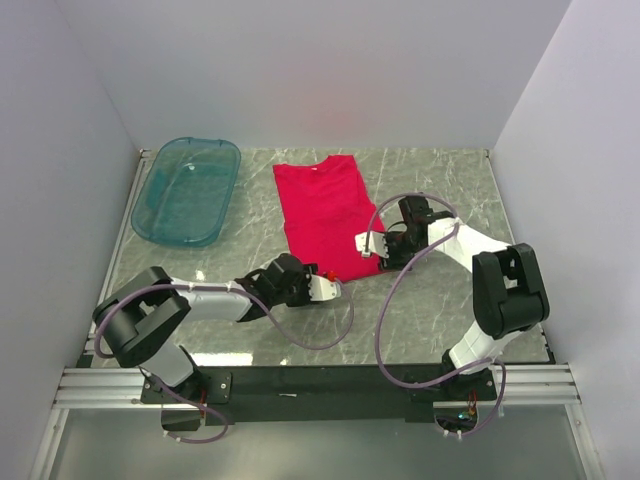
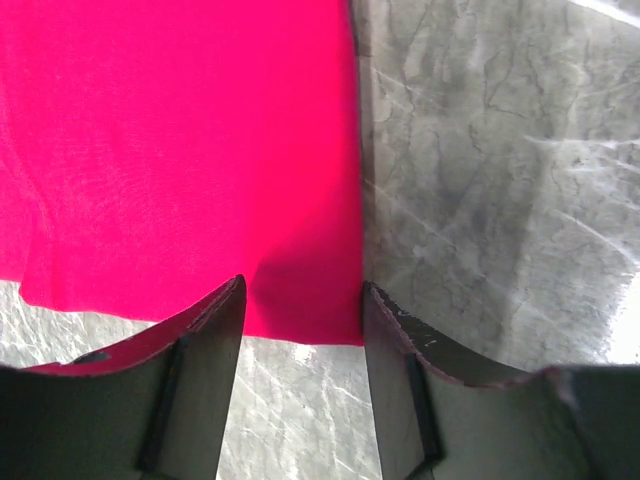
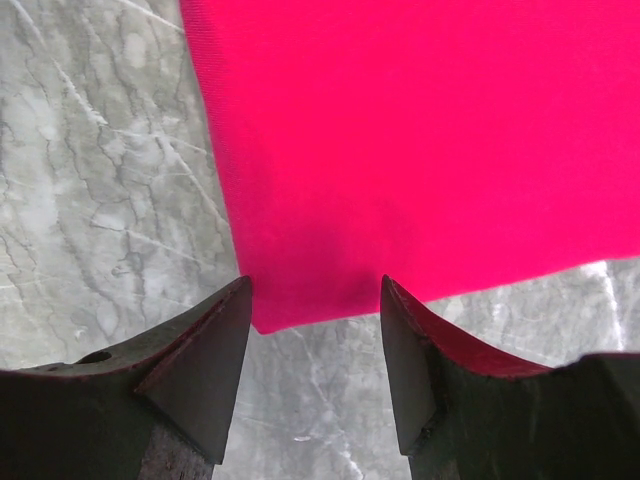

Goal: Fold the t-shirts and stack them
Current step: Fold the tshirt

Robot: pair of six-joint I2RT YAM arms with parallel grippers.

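I need to grab the red t-shirt (image 1: 325, 215) by its near hem corner (image 1: 380, 269) next with my right gripper. Then I can fold the hem over toward the collar.
The red t-shirt (image 1: 325, 215) lies flat on the marble table, in a rough rectangle with its collar at the far end. My left gripper (image 1: 330, 283) is open at the shirt's near hem. In the left wrist view the shirt (image 2: 180, 150) fills the upper left, and the open gripper (image 2: 304, 285) straddles its near corner. My right gripper (image 1: 366, 246) is open at the shirt's right edge near the hem. In the right wrist view the shirt (image 3: 420, 140) fills the top right, with a corner between the open gripper's (image 3: 315, 282) fingers. Neither gripper holds anything.
A translucent teal plastic tub (image 1: 187, 190) stands at the back left of the table (image 1: 440, 180). White walls close in the left, back and right sides. Both arms' cables loop over the near part of the table.
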